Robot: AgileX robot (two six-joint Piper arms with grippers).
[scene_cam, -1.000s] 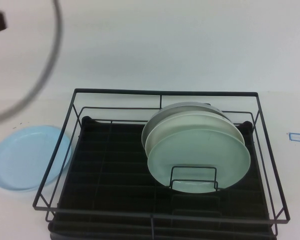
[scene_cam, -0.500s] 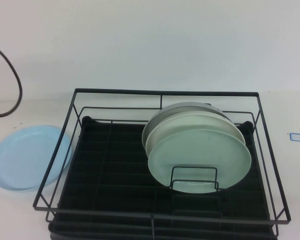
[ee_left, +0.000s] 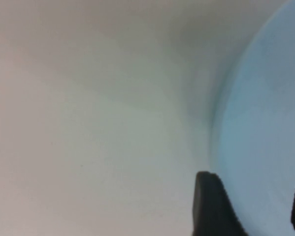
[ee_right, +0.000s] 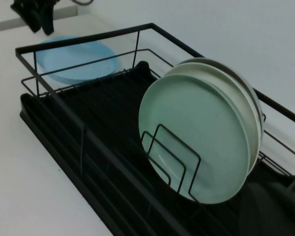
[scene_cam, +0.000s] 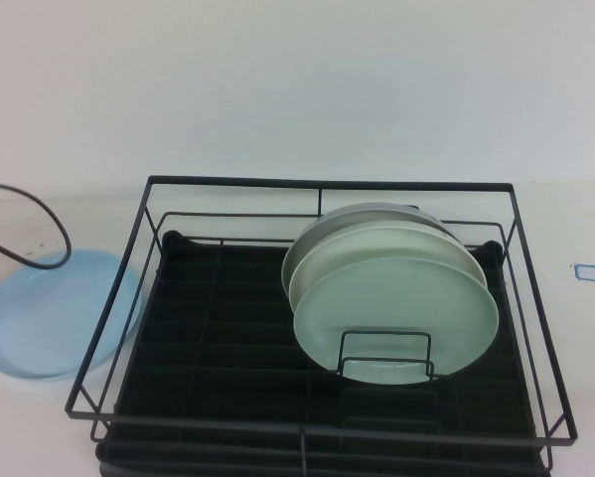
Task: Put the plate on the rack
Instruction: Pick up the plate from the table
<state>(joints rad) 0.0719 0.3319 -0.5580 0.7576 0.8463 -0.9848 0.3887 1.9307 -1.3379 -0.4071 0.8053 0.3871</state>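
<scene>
The plate is far wider than my fingers can open. My left gripper needs to grab the plate next by its thin outer rim.
The light sky-blue plate lies flat on the white table, left of the rack. It also shows in the right wrist view and in the left wrist view. My left gripper is open and low over the plate's outer left edge, one finger at the rim and the other over the plate. It shows beyond the plate in the right wrist view. My right gripper is only a dark blur above the rack's right end.
A mint-green plate stands upright in the rack's wire dividers, with a cream plate and a grey plate behind it. The left arm's black cable loops over the table. A small blue sticker lies at right.
The left arm has come down at the plate's left edge; its cable has dropped from the upper left to just above the plate. The plates and the rack have not moved.
</scene>
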